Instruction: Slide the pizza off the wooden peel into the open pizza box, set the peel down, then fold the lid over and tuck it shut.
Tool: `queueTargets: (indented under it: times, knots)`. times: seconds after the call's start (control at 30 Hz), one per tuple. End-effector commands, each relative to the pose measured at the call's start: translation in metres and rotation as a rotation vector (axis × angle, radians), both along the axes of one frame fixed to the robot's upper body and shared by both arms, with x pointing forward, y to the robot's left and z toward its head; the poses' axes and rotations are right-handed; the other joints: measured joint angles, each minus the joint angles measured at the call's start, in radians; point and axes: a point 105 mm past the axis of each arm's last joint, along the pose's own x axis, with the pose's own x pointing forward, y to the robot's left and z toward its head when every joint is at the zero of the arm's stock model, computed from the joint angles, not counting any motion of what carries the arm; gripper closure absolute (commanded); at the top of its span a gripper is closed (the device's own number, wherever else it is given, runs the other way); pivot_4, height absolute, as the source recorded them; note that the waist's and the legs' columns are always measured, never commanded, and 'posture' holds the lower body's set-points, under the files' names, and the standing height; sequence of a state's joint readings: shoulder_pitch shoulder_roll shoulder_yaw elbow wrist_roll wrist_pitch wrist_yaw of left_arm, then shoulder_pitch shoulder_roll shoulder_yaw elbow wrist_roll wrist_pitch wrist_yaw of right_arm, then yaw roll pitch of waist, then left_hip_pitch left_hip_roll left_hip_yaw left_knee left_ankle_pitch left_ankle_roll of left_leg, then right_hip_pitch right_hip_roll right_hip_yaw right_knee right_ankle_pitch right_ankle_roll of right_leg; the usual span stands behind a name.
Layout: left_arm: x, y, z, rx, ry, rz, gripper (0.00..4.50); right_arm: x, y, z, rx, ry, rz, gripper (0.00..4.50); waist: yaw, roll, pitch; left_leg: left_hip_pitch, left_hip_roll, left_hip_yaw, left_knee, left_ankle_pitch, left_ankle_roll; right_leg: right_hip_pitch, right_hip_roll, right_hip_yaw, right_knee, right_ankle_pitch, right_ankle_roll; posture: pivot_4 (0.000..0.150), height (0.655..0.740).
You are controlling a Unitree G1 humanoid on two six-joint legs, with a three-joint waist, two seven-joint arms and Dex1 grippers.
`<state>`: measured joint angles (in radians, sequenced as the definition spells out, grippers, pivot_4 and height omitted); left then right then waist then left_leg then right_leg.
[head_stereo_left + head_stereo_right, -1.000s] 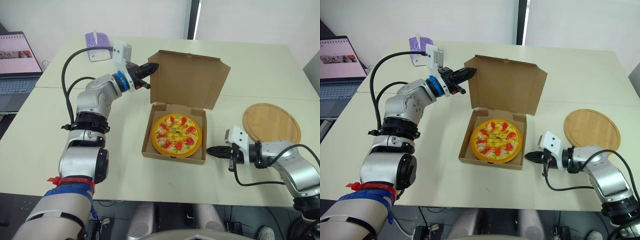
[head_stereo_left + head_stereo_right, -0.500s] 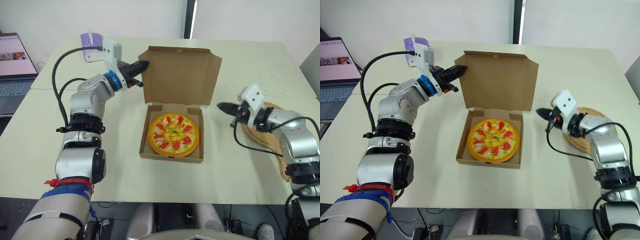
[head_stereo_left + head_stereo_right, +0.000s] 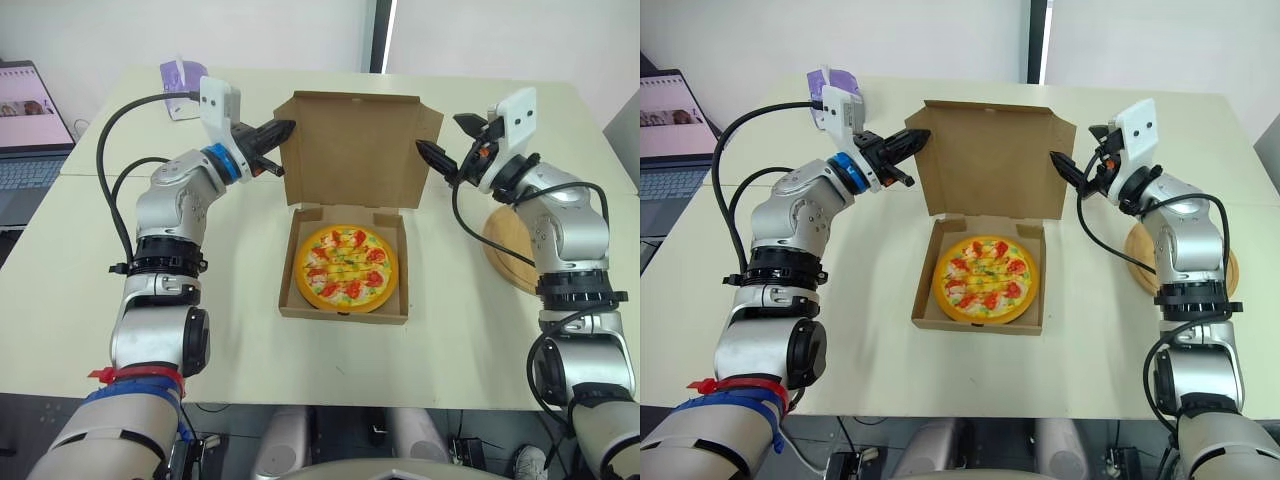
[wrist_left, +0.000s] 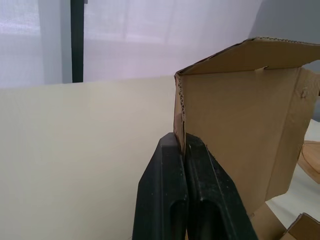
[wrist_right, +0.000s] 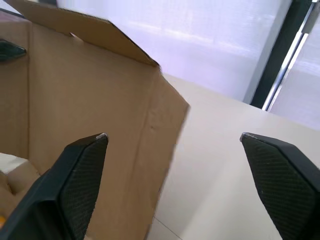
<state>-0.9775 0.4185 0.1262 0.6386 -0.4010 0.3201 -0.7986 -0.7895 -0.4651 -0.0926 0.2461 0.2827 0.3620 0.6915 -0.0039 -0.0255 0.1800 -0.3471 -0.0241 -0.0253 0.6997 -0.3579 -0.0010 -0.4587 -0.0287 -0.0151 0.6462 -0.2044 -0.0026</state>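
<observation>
My right gripper will fold the lid over the pizza (image 3: 345, 265), so it needs to grab the upright lid by its side edge (image 3: 435, 145) next.
The pizza (image 3: 345, 265) lies in the tray of the brown pizza box (image 3: 340, 312) at the table's middle. Its lid (image 3: 350, 150) stands upright at the back. My left gripper (image 3: 283, 128) is shut, pinching the lid's left side flap (image 4: 181, 107). My right gripper (image 3: 443, 137) hangs open just off the lid's right edge (image 5: 165, 125), one finger (image 5: 85, 170) in front of the cardboard, nothing clamped. The round wooden peel (image 3: 505, 255) rests flat on the table to the right, partly hidden behind my right arm.
A laptop (image 3: 30, 120) sits at the far left edge. A small purple and white object (image 3: 180, 75) stands behind my left arm. Bare tabletop lies in front of the box and on both sides of it.
My right arm has risen from the table in front of the peel to the lid's right edge, and its jaws have opened. The left gripper stayed at the lid. The camera shifted.
</observation>
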Motion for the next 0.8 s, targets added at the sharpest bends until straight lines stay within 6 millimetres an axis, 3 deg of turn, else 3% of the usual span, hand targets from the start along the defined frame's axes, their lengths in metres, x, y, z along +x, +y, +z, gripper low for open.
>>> queueTargets:
  times: [0.03, 0.1, 0.23, 0.57, 0.8]
  knots:
    - [-0.003, -0.001, 0.016, 0.000, -0.061, -0.005, 4.50, -0.002, 0.016, 0.018, 0.010, -0.039, 0.072, 0.02, -0.003, 0.000, 0.000, 0.000, 0.000, 0.000, 0.000, 0.000, 0.000, 0.000, 0.000, 0.000, 0.000, 0.000, 0.000, 0.150, 0.7400]
    - [-0.003, -0.003, 0.015, 0.001, -0.060, -0.009, 4.50, -0.002, 0.020, 0.020, 0.015, -0.046, 0.084, 0.02, -0.003, 0.000, 0.000, 0.000, 0.000, 0.000, 0.000, 0.000, 0.000, 0.000, 0.000, 0.000, 0.000, 0.000, 0.000, 0.150, 0.7400]
    - [-0.004, -0.003, 0.015, 0.002, -0.061, -0.010, 4.50, -0.004, 0.022, 0.019, 0.019, -0.033, 0.112, 0.92, -0.003, 0.000, 0.000, 0.000, 0.000, 0.000, 0.000, 0.000, 0.000, 0.000, 0.000, 0.000, 0.000, 0.000, 0.000, 0.150, 0.7400]
    - [-0.007, -0.005, 0.015, -0.005, -0.059, -0.020, 4.50, -0.002, 0.018, 0.018, 0.014, -0.038, 0.083, 4.47, -0.003, 0.000, 0.000, 0.000, 0.000, 0.000, 0.000, 0.000, 0.000, 0.000, 0.000, 0.000, 0.001, 0.000, 0.000, 0.150, 0.7400]
    - [-0.009, -0.006, 0.012, -0.001, -0.059, -0.021, 4.50, -0.006, 0.010, 0.010, -0.010, -0.030, 0.052, 4.47, -0.002, 0.000, 0.000, 0.000, 0.000, 0.000, 0.000, 0.000, 0.000, 0.000, 0.000, 0.000, 0.000, 0.000, 0.000, 0.150, 0.7400]
